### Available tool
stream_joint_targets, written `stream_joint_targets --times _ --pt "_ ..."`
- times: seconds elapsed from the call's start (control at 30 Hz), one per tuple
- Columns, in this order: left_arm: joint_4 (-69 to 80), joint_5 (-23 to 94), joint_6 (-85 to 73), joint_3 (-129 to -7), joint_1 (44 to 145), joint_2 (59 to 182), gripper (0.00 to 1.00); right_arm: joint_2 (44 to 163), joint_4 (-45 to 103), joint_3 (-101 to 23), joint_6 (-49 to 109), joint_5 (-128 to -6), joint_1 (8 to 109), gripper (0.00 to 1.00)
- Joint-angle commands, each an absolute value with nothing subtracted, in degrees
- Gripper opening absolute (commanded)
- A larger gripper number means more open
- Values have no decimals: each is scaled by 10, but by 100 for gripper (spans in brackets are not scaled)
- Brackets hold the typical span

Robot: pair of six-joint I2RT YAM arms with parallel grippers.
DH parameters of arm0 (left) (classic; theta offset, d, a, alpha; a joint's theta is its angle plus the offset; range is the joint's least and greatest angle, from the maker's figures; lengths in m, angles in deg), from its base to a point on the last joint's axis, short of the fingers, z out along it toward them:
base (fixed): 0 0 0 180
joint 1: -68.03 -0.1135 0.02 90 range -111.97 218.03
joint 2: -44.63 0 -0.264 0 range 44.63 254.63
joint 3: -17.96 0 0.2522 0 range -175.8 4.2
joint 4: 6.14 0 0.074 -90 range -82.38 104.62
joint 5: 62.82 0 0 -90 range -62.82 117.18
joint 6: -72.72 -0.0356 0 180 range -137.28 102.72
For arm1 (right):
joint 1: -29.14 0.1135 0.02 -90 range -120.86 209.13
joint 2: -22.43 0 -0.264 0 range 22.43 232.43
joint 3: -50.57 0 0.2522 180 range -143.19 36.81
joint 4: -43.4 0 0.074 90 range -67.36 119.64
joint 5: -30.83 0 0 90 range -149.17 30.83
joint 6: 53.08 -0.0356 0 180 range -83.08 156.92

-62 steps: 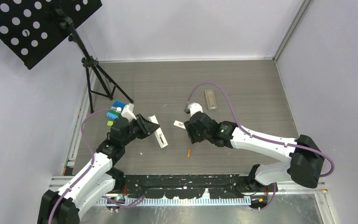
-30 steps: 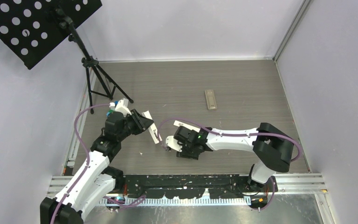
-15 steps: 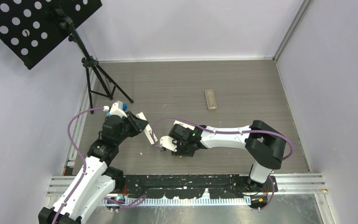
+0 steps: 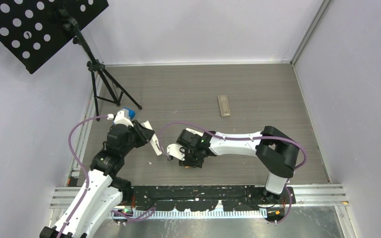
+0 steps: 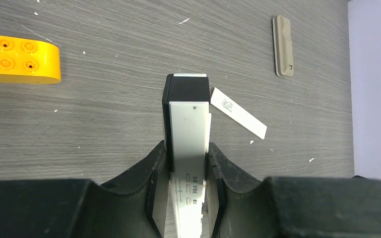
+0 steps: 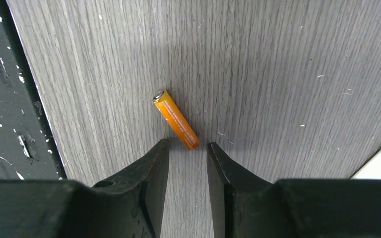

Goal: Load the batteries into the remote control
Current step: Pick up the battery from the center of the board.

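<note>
The orange battery has to go into the remote with its metal end free, so next I should grab the battery by its plain orange end [image 6: 189, 139] with my right gripper.
My left gripper [image 4: 147, 135] is shut on a white remote control [image 4: 155, 145] and holds it by its sides; in the left wrist view the remote [image 5: 188, 124] sticks out forward between the fingers [image 5: 149, 171], its far end black. My right gripper [image 4: 190, 162] is low over the floor near the front edge, its jaws open a little and empty. In the right wrist view an orange battery [image 6: 176, 119] lies flat, its near end right at the mouth of my right gripper [image 6: 188, 145]. The top view hides that battery. No other batteries show.
A grey remote [image 4: 223, 105] lies at the back right, also in the left wrist view [image 5: 283, 45]. A white battery cover [image 5: 238, 119] and a yellow toy block [image 5: 20, 58] lie ahead of the left gripper. A music stand tripod [image 4: 101, 79] and a blue block [image 4: 127, 112] are at the left.
My right arm has swung left and toward the front edge, coming down over the orange battery. My left arm has pulled back to the left with the white remote in it.
</note>
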State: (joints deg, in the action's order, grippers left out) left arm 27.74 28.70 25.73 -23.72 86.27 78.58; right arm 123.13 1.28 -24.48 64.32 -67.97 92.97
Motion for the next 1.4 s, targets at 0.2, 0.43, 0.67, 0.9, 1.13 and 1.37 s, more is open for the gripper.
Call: stream_joint_targets --times 0.2,0.43,0.67,0.9,1.13,1.37 --pt "313 320 189 -300 858 811 0 1262 -14 -315 641 -680 962 47" --pt "323 332 183 -305 858 816 0 1271 -31 -327 651 -688 964 47" --pt "309 361 194 -300 858 824 0 1306 -95 -347 683 -676 961 45" --pt "303 368 199 -302 858 829 0 1309 -59 -344 667 -702 951 25" --pt "296 367 209 -290 858 824 0 1273 20 -298 621 -655 949 0" --pt "193 464 228 -256 858 818 0 1120 115 -204 489 -615 943 0"
